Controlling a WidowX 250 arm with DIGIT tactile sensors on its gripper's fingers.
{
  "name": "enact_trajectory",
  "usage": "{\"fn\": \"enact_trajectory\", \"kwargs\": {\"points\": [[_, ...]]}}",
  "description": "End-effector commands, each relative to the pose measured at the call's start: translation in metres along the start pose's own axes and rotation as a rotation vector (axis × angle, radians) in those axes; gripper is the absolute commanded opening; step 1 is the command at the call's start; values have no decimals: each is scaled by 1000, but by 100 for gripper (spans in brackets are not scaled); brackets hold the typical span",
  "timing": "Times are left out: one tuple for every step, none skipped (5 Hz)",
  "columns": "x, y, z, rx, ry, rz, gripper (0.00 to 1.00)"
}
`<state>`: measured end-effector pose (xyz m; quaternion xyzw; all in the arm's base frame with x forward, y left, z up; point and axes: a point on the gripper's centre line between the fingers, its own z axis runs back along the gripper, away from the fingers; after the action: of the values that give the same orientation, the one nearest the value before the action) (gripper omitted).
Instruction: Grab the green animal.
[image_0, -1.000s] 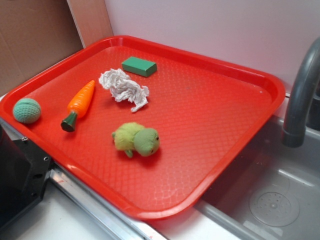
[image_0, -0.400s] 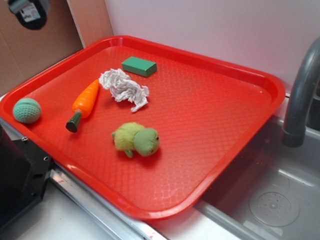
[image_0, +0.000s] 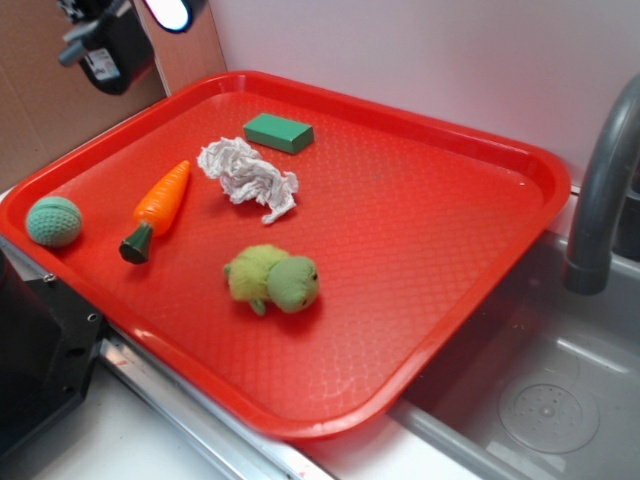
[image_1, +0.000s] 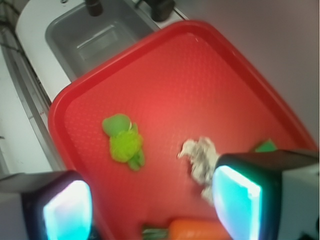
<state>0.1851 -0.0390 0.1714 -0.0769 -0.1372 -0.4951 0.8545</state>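
Observation:
The robot's gripper should next grab the plush's fuzzy yellow-green body (image_0: 254, 272) just behind the head (image_0: 293, 284), to pick up the green animal.
The green animal (image_0: 272, 279) is a yellow-green plush with a darker green head. It lies on the red tray (image_0: 540, 170) near the front middle. My gripper (image_0: 135, 25) hangs high above the tray's far left corner, open and empty, well apart from the toy. In the wrist view the gripper (image_1: 150, 205) shows two glowing pads (image_1: 67, 210) wide apart. The green animal (image_1: 124, 142) lies ahead of them on the tray (image_1: 200, 75), slightly left of centre.
On the tray lie an orange toy carrot (image_0: 158, 208), a white crumpled rag (image_0: 247, 177), a flat dark-green block (image_0: 278, 132) and a teal knitted ball (image_0: 53, 221). A grey sink (image_0: 540, 400) with a faucet (image_0: 600, 190) is to the right.
My gripper has come into view at the top left and moved right and down. The carrot swung slightly and is back near where it lay. The green animal has not moved.

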Motion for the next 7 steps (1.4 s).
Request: {"fn": "enact_trajectory", "kwargs": {"points": [[17,-21,-17,11,1,-192,100],[20,-30,-39,13,61,-183,100],[20,-34,-66,37,126,-130,100],[19,-44,-94,88,118,-70,100],[14,-44,-120,87,103,-85,100],[7,-37,-152,116,162,-56,100],[3,-30,-165,111,175,-49,100]]}}
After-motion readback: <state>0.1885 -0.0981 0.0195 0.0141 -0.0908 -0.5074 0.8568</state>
